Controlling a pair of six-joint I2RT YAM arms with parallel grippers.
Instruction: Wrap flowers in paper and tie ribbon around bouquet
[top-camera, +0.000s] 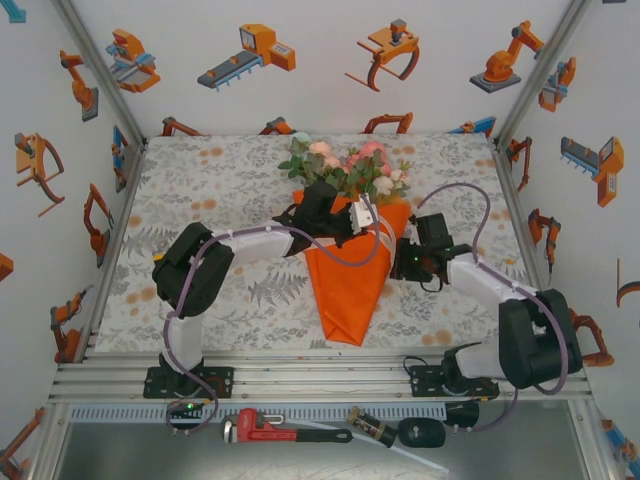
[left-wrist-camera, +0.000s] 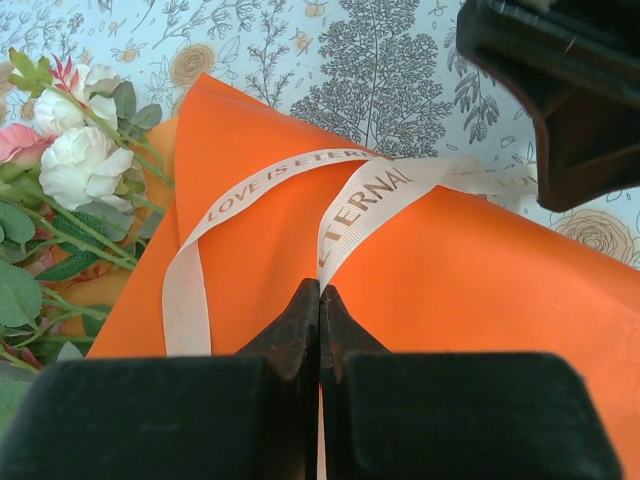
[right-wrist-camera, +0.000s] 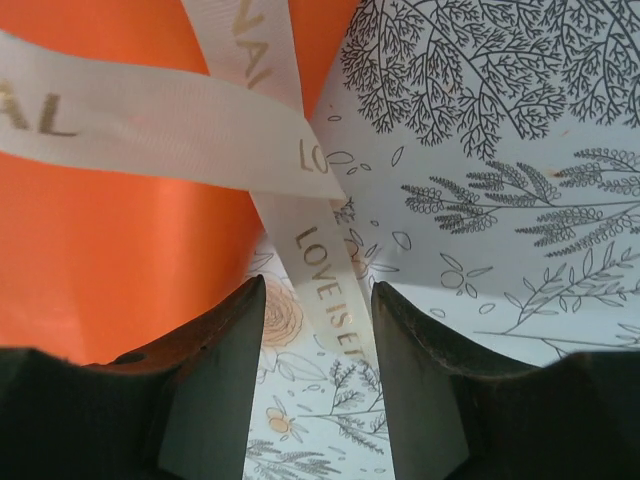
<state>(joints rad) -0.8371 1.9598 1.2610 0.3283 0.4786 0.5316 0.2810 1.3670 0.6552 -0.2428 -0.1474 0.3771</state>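
The ribbon's loose piece (top-camera: 392, 265) (right-wrist-camera: 327, 284) is beside the orange paper's edge, and my right gripper needs to grab it there next and then pull it to the right, away from the paper, to tie the bouquet.
The bouquet lies mid-table: an orange paper (top-camera: 348, 285) cone pointing toward me, with the pink and cream flowers (top-camera: 350, 165) at its far end. A cream ribbon (top-camera: 366, 216) printed with gold letters crosses the cone near the blooms. My left gripper (top-camera: 348, 216) hangs over the cone's upper part; in its wrist view it (left-wrist-camera: 321, 290) is shut on one ribbon (left-wrist-camera: 370, 195) strand above the paper (left-wrist-camera: 480, 280), flowers (left-wrist-camera: 80, 165) to the left. At the cone's right edge my right gripper (top-camera: 403, 258) is open (right-wrist-camera: 318, 300), and a ribbon (right-wrist-camera: 325, 270) strand runs loose between its fingers beside the paper (right-wrist-camera: 100, 250).
Floral tablecloth (top-camera: 200, 190) covers the table, boxed in by white walls left, right and back. A red pipe wrench (top-camera: 280, 428) and a dark tool (top-camera: 395, 432) lie on the shelf below the arm bases. The right gripper's dark body (left-wrist-camera: 560, 90) looms in the left wrist view.
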